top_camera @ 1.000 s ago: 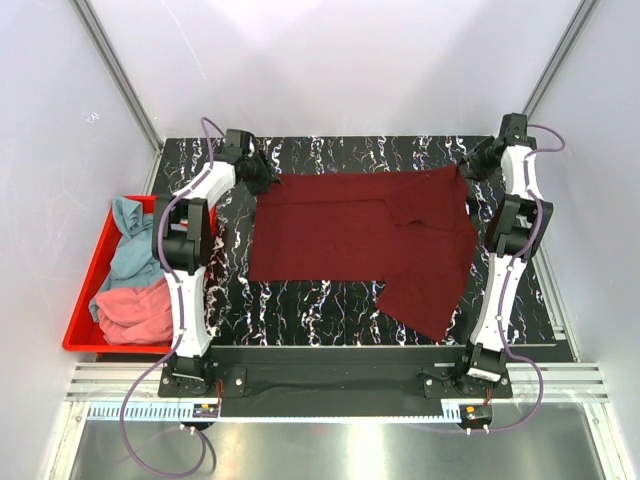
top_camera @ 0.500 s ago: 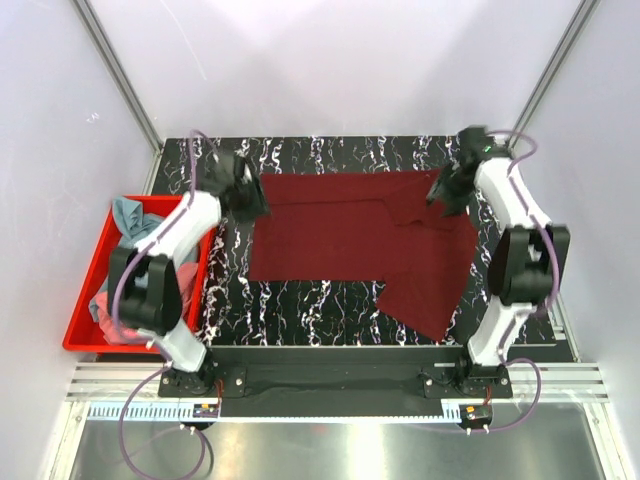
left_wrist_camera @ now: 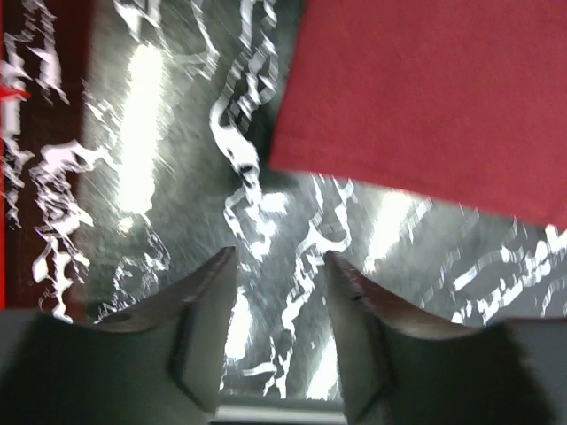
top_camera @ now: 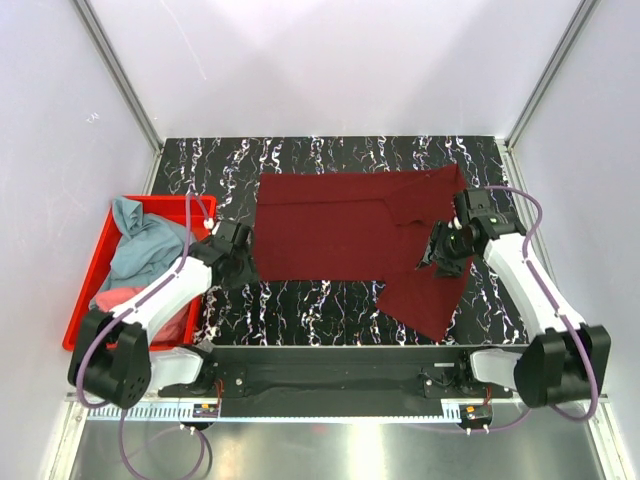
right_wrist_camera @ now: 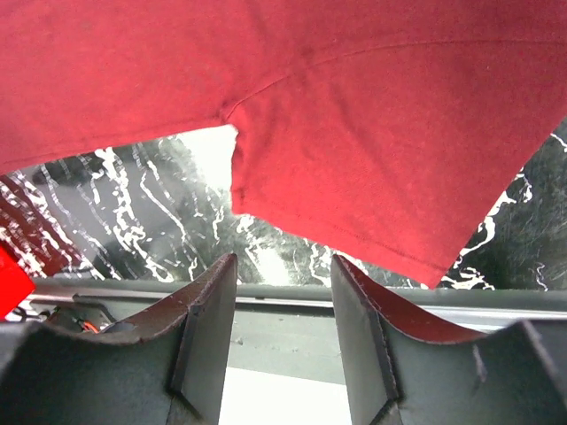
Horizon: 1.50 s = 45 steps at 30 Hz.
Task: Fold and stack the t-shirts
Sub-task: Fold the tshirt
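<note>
I will grab the maroon t-shirt (top_camera: 350, 232) next by its front corner nearest the red bin with my left gripper, to fold that side of the t-shirt over.
The dark maroon t-shirt (top_camera: 350, 232) lies spread flat on the black marbled table, one sleeve (top_camera: 428, 295) reaching toward the front right. It also shows in the left wrist view (left_wrist_camera: 434, 97) and the right wrist view (right_wrist_camera: 354, 115). My left gripper (top_camera: 240, 265) is open and empty, just off the shirt's front left corner. My right gripper (top_camera: 437, 255) is open and empty above the sleeve on the right. The teal-blue t-shirt (top_camera: 140, 243) and the coral pink t-shirt (top_camera: 135, 305) lie crumpled in the red bin (top_camera: 85, 312).
The red bin sits on the table's left end. Grey walls and metal frame posts close in the back and sides. A metal rail (top_camera: 330, 362) runs along the table's front edge, between the arm bases.
Both arms have pulled back from the shirt's far corners toward the front. The left gripper now sits at the front left corner, the right above the sleeve. The shirt lies unmoved.
</note>
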### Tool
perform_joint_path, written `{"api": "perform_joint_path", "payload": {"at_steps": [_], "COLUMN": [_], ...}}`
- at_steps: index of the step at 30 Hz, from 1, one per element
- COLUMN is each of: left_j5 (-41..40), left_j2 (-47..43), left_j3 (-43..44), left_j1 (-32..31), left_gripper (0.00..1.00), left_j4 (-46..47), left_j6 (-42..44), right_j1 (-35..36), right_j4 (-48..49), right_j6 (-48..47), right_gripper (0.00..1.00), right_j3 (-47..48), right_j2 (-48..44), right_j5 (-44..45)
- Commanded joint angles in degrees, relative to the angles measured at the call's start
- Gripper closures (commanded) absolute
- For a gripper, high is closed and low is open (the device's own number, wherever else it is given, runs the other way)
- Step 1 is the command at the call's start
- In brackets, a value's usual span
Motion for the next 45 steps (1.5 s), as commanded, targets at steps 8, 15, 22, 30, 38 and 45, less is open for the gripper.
{"api": "perform_joint_path", "payload": {"at_steps": [8, 15, 22, 30, 38, 45], "left_j5": [-0.23, 0.82, 2.49, 6.01, 0.83, -1.38], "left_j2": [11.67, 16.15, 16.94, 18.10, 15.98, 19.93], "left_j3": [3.33, 5.61, 5.00, 2.37, 6.13, 14.66], "left_j1": [2.90, 3.70, 4.40, 6.59, 12.39, 14.15], "left_gripper": [0.50, 0.51, 0.52, 0.90, 1.00, 1.00], "left_j4": [8.38, 10.06, 11.37, 13.48, 9.71, 8.30], "left_j6": [-2.41, -2.76, -4.08, -5.49, -1.01, 4.61], "right_j1": [0.45, 0.45, 0.45, 0.45, 0.45, 0.54], "right_j4": [-3.89, -3.89, -2.75, -4.76, -7.85, -5.65], "right_j6": [0.33, -0.46, -1.08, -1.69, -0.20, 0.68], "right_gripper": [0.47, 0.48, 0.48, 0.48, 0.48, 0.53], "right_j3": [0.74, 1.27, 2.59, 5.14, 1.29, -5.84], "right_j2": [-8.15, -7.37, -4.56, -2.09, 2.30, 4.58], "right_j5": [-0.66, -1.01, -1.54, 0.30, -0.31, -3.73]}}
